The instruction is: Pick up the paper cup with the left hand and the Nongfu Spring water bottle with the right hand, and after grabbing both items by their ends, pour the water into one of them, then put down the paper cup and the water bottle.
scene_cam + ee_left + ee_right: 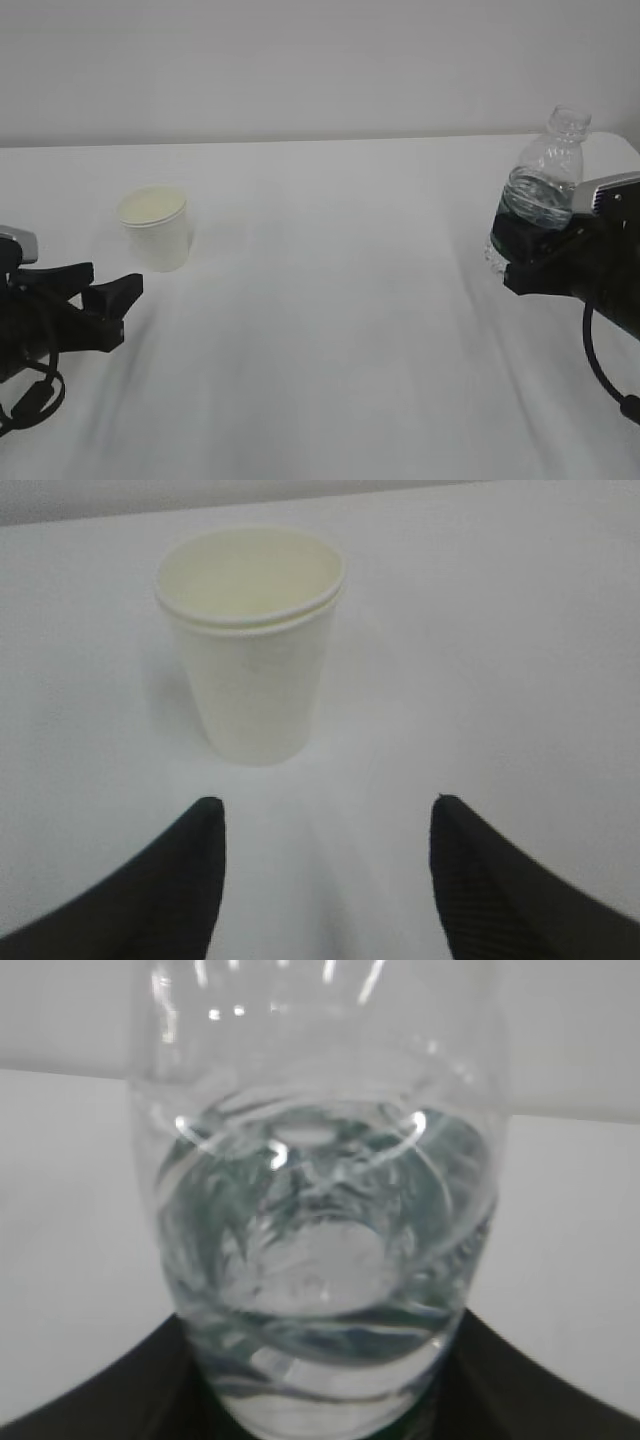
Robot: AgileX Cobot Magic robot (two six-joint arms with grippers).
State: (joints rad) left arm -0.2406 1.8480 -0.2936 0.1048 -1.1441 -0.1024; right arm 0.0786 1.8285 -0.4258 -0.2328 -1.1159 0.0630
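My left gripper should pick up the paper cup around its slimmer lower part (163, 250) next, because the cup widens toward a wide rim (154, 222).
The white paper cup (155, 228) stands upright on the left of the table, cream inside. My left gripper (115, 278) is low in front of it and a little to its left, open, with nothing between its fingers. In the left wrist view the paper cup (250, 650) stands just beyond my left gripper (327, 805), not touching it. The clear Nongfu Spring water bottle (545, 180) is at the far right, uncapped, nearly upright. My right gripper (510, 250) is shut on its lower part. Water (535, 205) fills its lower half. The bottle (320, 1210) fills the right wrist view between the jaws of my right gripper (320, 1380).
A white table (340, 330) runs back to a plain pale wall. Its far right corner lies just behind the bottle. A wide stretch of bare tabletop separates the cup from the bottle. Black cables hang from both arms at the picture's edges.
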